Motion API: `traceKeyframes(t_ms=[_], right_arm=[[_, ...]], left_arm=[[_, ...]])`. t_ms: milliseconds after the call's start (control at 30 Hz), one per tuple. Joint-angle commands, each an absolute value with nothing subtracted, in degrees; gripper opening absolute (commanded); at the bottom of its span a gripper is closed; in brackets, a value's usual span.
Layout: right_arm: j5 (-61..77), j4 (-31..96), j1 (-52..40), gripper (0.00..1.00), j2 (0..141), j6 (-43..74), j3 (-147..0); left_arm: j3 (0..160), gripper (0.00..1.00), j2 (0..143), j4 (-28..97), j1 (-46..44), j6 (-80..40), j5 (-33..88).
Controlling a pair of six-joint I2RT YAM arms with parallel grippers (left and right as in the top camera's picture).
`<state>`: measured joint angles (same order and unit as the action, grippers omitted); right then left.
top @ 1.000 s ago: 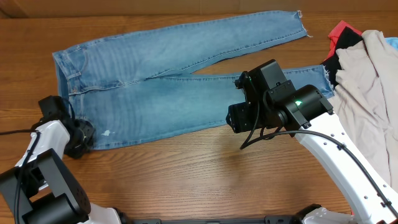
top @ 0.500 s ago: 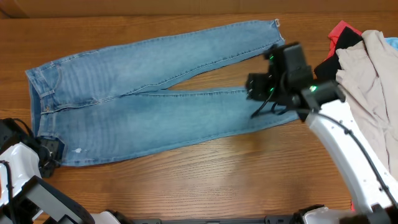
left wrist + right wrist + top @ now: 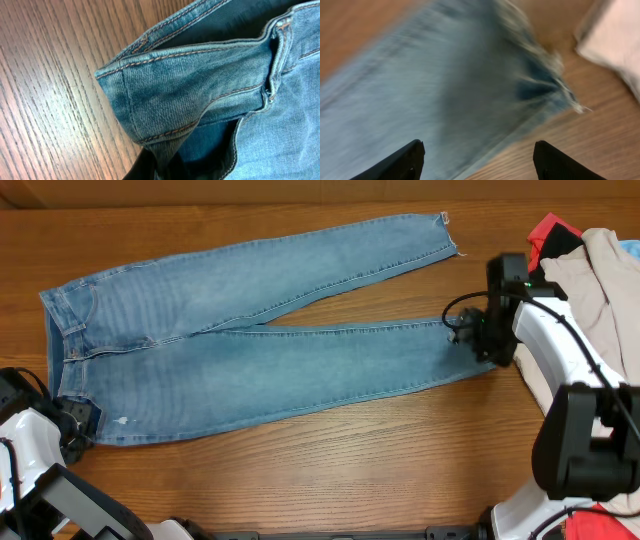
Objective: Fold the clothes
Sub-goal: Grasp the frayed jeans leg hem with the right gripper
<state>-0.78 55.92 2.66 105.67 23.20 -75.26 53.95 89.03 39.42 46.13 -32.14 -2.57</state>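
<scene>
The right gripper grabs the nearer leg of the jeans (image 3: 250,330) by its frayed hem corner (image 3: 485,367) next, to fold that leg over the other leg.
The light blue jeans (image 3: 250,330) lie flat on the wooden table, waist at the left and both legs running right. My left gripper (image 3: 82,422) is at the lower left waist corner. In the left wrist view it (image 3: 165,167) is shut on the waistband corner (image 3: 190,85). My right gripper (image 3: 478,335) hovers over the frayed hem of the nearer leg. In the blurred right wrist view its fingers (image 3: 480,155) are partly open and empty above the denim (image 3: 445,85).
A beige garment (image 3: 600,310) is piled at the right edge, with red and black garments (image 3: 548,235) behind it. The beige cloth also shows in the right wrist view (image 3: 615,35). Bare wood table (image 3: 330,470) runs along the front.
The jeans slid left with my left gripper, then stayed put. My right arm moved right along the nearer leg to its hem.
</scene>
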Motion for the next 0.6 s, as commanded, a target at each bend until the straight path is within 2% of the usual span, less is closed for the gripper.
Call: traceKeyframes(t_ms=[0, 400, 467, 500, 567], right_arm=[[0.7, 54.9, 5.5, 0.74, 106.4, 29.3, -71.6], [6.1, 37.0, 8.1, 0.72, 106.5, 24.0, -59.9], [6.1, 35.6, 8.1, 0.63, 106.5, 24.0, -59.9], [6.1, 34.9, 8.1, 0.55, 106.5, 24.0, -59.9], [6.1, 34.3, 8.1, 0.32, 106.4, 24.0, -59.9]], left_arm=[[55.7, 0.04, 87.5, 39.4, 46.4, -30.8, -2.9], [55.7, 0.04, 87.5, 39.7, 46.4, -30.8, -2.9], [55.7, 0.04, 87.5, 39.9, 46.4, -30.8, -2.9], [55.7, 0.04, 87.5, 40.0, 46.4, -30.8, -2.9], [55.7, 0.04, 87.5, 40.0, 46.4, -30.8, -2.9]])
